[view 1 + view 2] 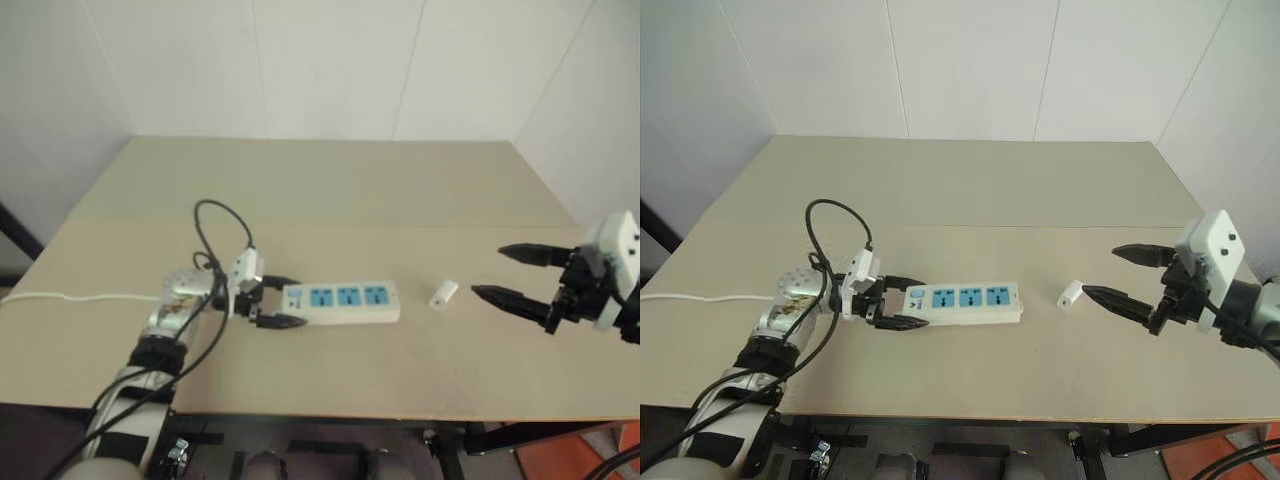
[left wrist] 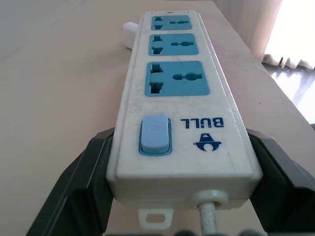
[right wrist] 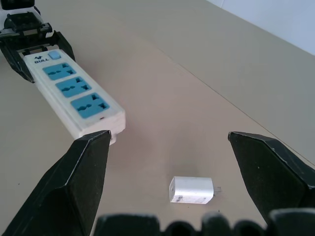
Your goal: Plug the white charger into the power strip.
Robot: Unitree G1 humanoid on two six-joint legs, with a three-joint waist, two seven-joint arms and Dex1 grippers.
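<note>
The white charger has thin metal prongs sticking out of one end, so my right gripper should grab it next by the flat long sides of its body (image 1: 443,294).
The power strip (image 1: 345,300), a flat white bar with three blue socket faces, lies on the tan table (image 1: 330,190), near the middle. My left gripper (image 1: 290,302) is shut on its switch end, one black finger (image 2: 83,182) on each long side. The white charger (image 1: 443,294) lies on its side just past the strip's free end, apart from it. My right gripper (image 1: 488,271) hovers open to the right of the charger, pointing at it. In the right wrist view the charger (image 3: 192,190) lies between its spread fingers, with the strip (image 3: 78,93) beyond.
The strip's white cord (image 1: 70,297) trails off the table's left edge. White walls close in behind the table and at both sides. The table's front edge (image 1: 330,412) runs close below the strip.
</note>
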